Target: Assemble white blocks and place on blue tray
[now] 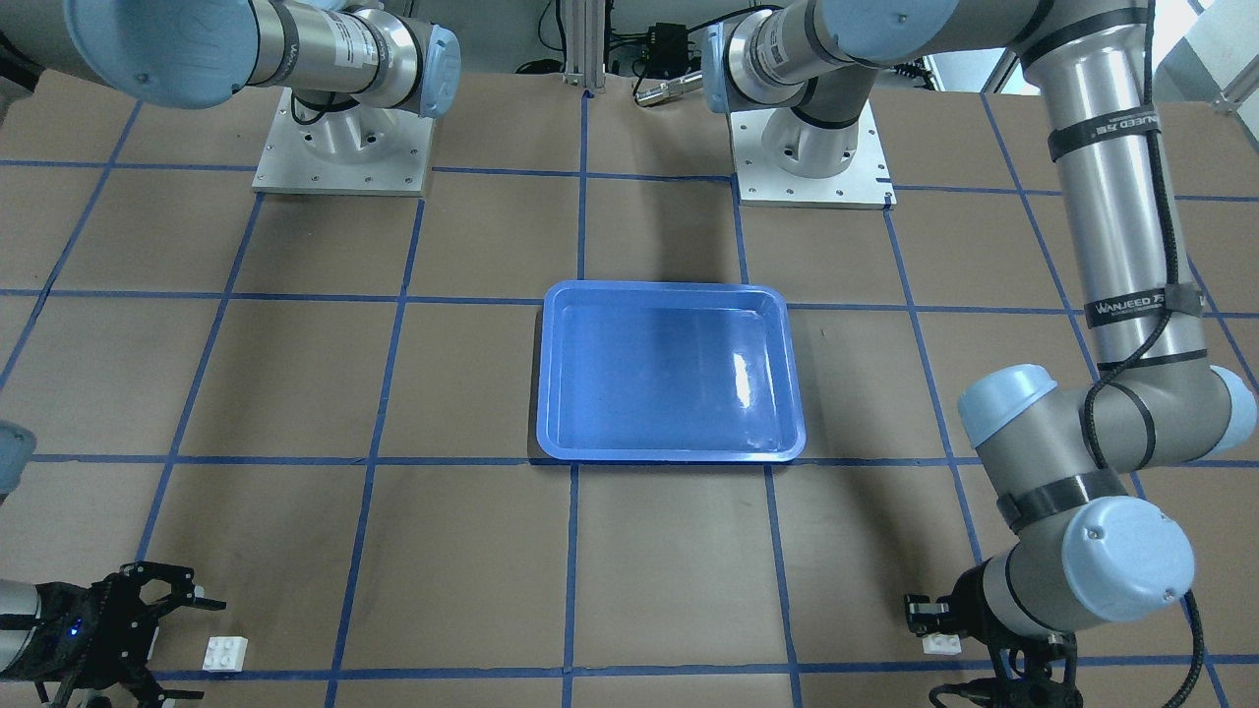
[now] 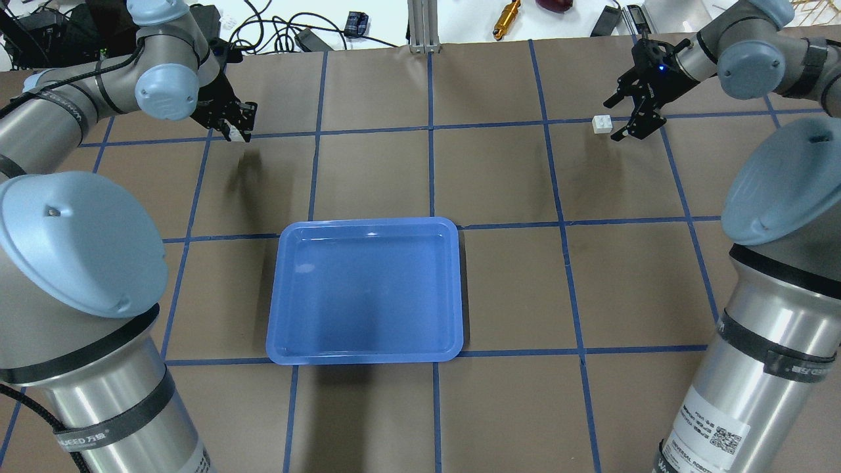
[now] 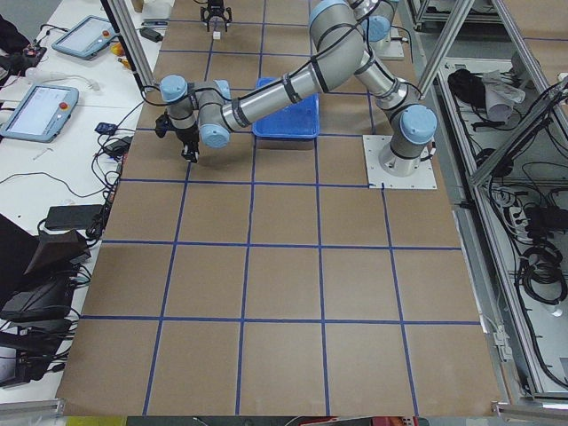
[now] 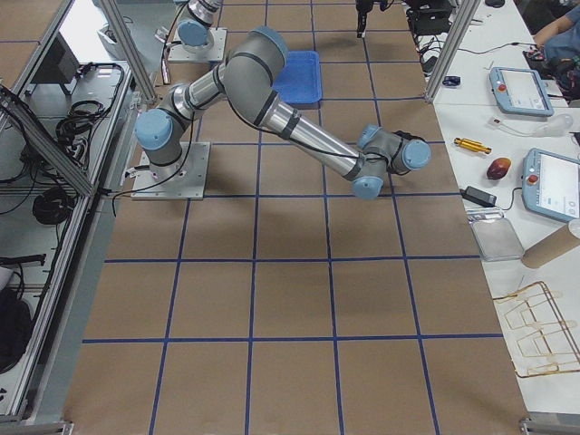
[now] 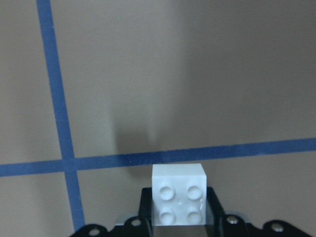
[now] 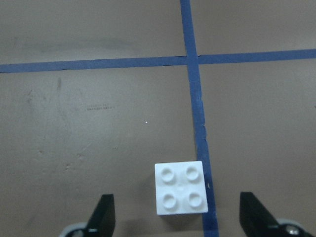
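I should next grab the other white block by its plain sides with my right gripper, so that I can put it in the blue tray with its twin point(image 1: 225, 653).
The blue tray point(image 1: 669, 288) lies in the middle of the table with nothing in it; it also shows in the overhead view point(image 2: 368, 223). My left gripper point(image 2: 238, 130) is shut on one white block point(image 5: 178, 194), studs facing the wrist camera, held a little above the table at the front right. My right gripper point(image 2: 614, 120) is open at the far left. The other white block point(image 6: 180, 194) lies on the table beside a blue tape line, in the gap between the right fingers point(image 6: 104, 217), untouched. It also shows in the overhead view point(image 2: 602, 123).
Blue tape lines divide the brown table into squares. Both arm bases point(image 1: 339, 147) stand on metal plates behind the tray. Cables and small tools point(image 2: 507, 13) lie beyond the table's far edge.
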### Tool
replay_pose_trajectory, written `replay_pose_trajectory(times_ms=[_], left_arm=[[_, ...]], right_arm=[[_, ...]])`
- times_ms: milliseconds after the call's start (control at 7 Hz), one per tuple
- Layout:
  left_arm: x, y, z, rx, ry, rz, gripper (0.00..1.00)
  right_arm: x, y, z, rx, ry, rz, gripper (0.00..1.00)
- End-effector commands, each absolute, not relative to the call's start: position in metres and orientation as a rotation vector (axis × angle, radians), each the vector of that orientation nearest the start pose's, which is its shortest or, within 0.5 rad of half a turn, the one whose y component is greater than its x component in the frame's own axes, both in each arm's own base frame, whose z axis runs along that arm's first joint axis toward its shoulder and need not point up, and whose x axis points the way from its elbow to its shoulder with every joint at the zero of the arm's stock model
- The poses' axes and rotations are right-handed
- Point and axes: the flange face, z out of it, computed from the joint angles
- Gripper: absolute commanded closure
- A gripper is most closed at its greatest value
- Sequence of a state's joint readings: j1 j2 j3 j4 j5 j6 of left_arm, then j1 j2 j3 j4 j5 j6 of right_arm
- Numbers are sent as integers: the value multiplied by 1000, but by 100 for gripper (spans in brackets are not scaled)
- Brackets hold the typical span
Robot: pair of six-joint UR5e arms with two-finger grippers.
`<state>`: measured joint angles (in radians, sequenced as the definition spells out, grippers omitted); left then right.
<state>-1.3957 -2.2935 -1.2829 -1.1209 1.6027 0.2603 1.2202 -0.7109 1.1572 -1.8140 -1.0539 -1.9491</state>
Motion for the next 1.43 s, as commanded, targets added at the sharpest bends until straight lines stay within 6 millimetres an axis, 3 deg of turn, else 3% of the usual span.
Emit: replay_pose_trajectory(times_ms=[0, 143, 286, 429, 571, 857, 1143, 1286], left_arm=[[-34, -699, 240, 141, 3112, 17, 74], [-42, -675, 267, 136, 3111, -9, 74], [-70, -643, 274, 94, 3126, 17, 75], [-113, -612, 271, 65, 3122, 32, 76], [-149, -585, 272, 34, 3122, 42, 77], [-200, -524, 262, 63, 3107, 95, 81], [-209, -474, 246, -8, 3111, 150, 83], [-213, -461, 236, -51, 3161, 150, 83]], right_arm=[[-87, -773, 164, -1881, 1933, -531, 38], [-86, -772, 161, -1877, 1931, -526, 51], [-87, -772, 162, -1884, 1935, -518, 78], [-88, -772, 165, -1890, 1936, -517, 99], [-87, -774, 168, -1897, 1937, -517, 100], [-78, -773, 178, -1909, 1924, -503, 100], [-40, -761, 218, -1895, 1881, -448, 100], [-33, -752, 240, -1847, 1896, -417, 100]])
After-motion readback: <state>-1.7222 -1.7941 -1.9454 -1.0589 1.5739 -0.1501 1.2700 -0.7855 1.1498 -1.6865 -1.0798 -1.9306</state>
